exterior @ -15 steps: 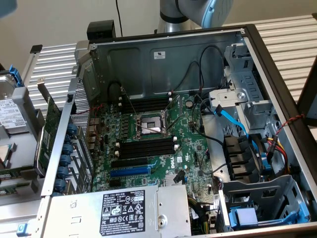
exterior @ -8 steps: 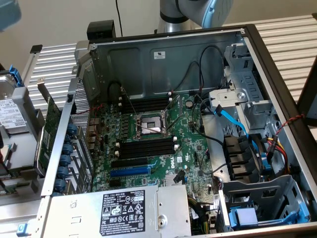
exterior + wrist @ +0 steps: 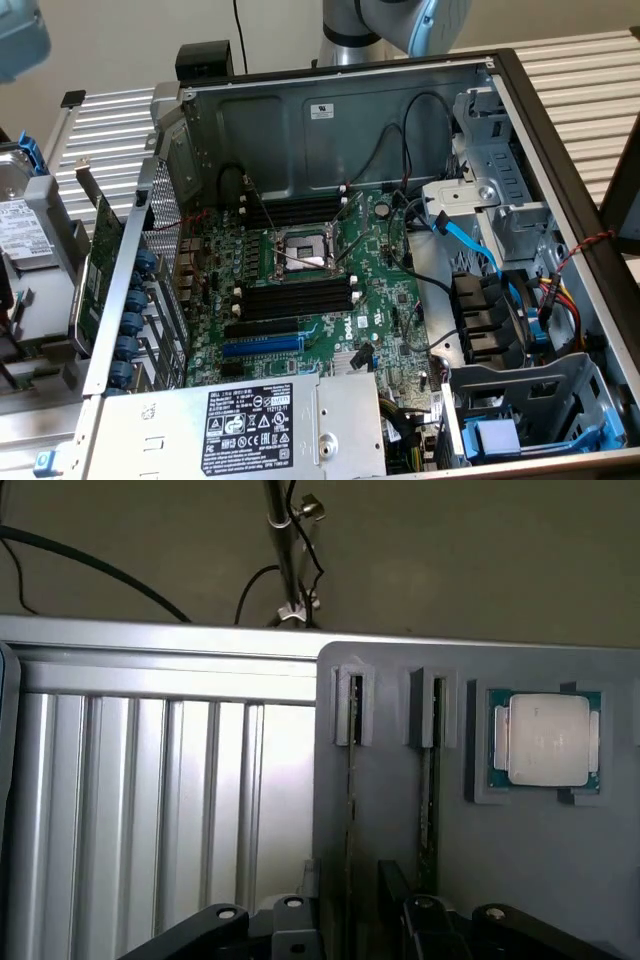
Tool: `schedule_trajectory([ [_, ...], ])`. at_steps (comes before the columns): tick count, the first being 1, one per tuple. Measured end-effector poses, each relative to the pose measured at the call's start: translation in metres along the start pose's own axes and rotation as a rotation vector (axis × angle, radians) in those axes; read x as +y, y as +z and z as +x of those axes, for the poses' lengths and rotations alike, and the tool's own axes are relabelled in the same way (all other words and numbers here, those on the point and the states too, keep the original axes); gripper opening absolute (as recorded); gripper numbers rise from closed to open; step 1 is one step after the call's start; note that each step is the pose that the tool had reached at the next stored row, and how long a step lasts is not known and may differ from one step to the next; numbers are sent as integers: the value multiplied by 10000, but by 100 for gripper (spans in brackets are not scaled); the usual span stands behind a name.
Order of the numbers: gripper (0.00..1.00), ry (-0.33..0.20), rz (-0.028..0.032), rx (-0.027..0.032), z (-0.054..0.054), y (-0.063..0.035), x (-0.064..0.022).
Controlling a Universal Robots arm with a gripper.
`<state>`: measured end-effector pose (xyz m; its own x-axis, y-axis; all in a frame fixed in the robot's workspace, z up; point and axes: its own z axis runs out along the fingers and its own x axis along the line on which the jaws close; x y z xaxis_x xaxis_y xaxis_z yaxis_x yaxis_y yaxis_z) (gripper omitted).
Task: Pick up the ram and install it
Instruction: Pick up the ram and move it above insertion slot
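Note:
The gripper grabs the ram by its exposed middle (image 3: 349,900) next, where fingers fit on both sides, since the tray's raised slot wraps around the ram's end.
Two ram sticks stand on edge in narrow slots of a grey holder tray (image 3: 400,880): one ram (image 3: 352,800) and a second ram (image 3: 430,800) beside it. My gripper (image 3: 357,932) hovers over the near end of these sticks, open, its black fingers (image 3: 215,922) spread to either side and holding nothing. In the exterior view the open computer case shows the motherboard (image 3: 380,280) with black memory slots (image 3: 295,211) above the processor socket (image 3: 300,250) and more memory slots (image 3: 295,296) below it. The arm (image 3: 400,20) reaches out behind the case.
A processor chip (image 3: 545,738) sits in a recess of the tray beside the sticks. Ribbed aluminium table (image 3: 140,810) lies next to the tray. A green expansion card (image 3: 95,270) and a hard drive (image 3: 20,235) stand outside the case on the exterior view's left. Cables (image 3: 470,240) cross the case's right side.

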<state>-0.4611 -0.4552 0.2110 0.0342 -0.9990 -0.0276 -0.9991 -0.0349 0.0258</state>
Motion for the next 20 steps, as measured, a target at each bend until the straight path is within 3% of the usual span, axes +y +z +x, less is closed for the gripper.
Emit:
schedule_trajectory([
  [16,36,1,-19,-15,4,99,-19],
  [20,22,1,-21,-15,4,105,-19],
])
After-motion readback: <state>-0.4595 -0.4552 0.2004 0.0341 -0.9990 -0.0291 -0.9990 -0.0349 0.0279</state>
